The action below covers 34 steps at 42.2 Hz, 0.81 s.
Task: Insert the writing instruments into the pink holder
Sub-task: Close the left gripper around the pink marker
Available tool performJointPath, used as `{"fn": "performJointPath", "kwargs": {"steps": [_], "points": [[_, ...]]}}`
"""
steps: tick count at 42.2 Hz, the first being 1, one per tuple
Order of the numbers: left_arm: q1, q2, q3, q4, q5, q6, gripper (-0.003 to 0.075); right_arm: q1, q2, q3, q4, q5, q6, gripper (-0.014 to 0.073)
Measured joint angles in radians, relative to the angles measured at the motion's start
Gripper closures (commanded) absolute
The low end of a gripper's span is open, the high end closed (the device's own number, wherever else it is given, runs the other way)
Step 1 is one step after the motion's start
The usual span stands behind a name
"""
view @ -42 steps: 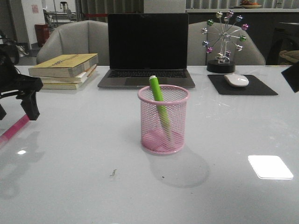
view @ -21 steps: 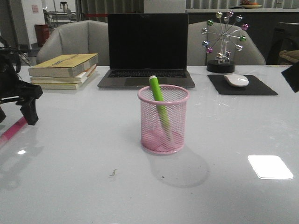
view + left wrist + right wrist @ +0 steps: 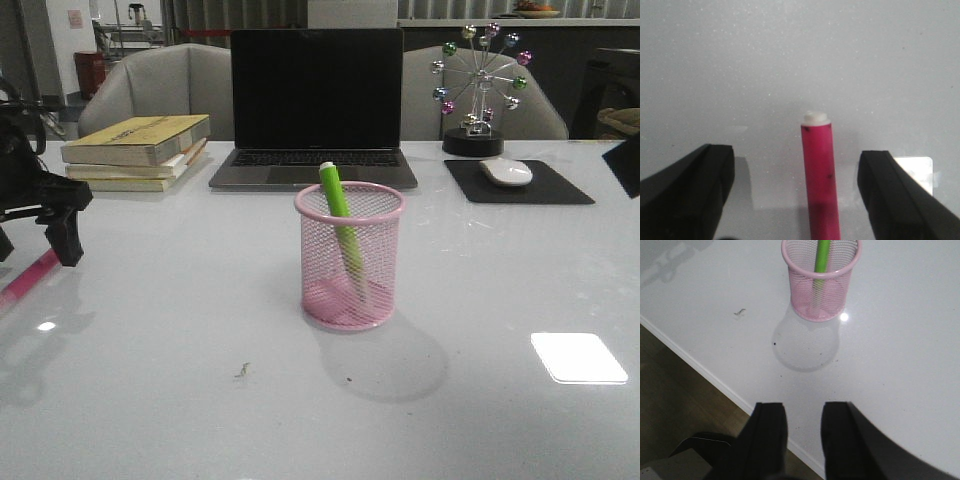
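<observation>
I should close my left gripper on the magenta marker now. Its fingers are low on either side of the magenta marker's body, so they would hold the marker.
The pink holder, a round wire-mesh cup, stands upright mid-table; it also shows in the right wrist view as the pink holder. A lime green marker leans inside it, its pale end poking above the rim. The magenta marker lies flat at the table's far left. My left gripper hangs open over it; in the left wrist view the magenta marker lies between the spread fingers of the left gripper, untouched. My right gripper is open and empty over the table's near edge.
Behind the cup sits an open laptop, with stacked books to its left. A mouse on a black pad and a ferris-wheel ornament stand back right. The table edge drops to the floor.
My left gripper has sunk slightly over the magenta marker. The cup, the green marker and the right arm have not moved.
</observation>
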Motion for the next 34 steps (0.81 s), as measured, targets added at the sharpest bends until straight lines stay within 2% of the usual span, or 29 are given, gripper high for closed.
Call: {"fn": "performJointPath", "kwargs": {"steps": [16,20,28,34], "points": [[0.0,0.019,-0.006,-0.002,0.003,-0.017,0.0174,0.0,0.0,0.0,0.0,0.0,0.0,0.0275],[0.0,0.019,-0.005,-0.002,0.003,-0.017,0.0267,0.0,0.0,0.0,0.0,0.0,0.0,0.0275],[0.0,0.019,-0.005,-0.002,0.003,-0.017,0.051,0.0,0.0,0.0,0.0,0.0,0.0,0.0275],[0.0,0.019,-0.006,-0.002,0.01,-0.017,0.0622,0.0,0.0,0.0,0.0,0.0,0.0,0.0275]]}}
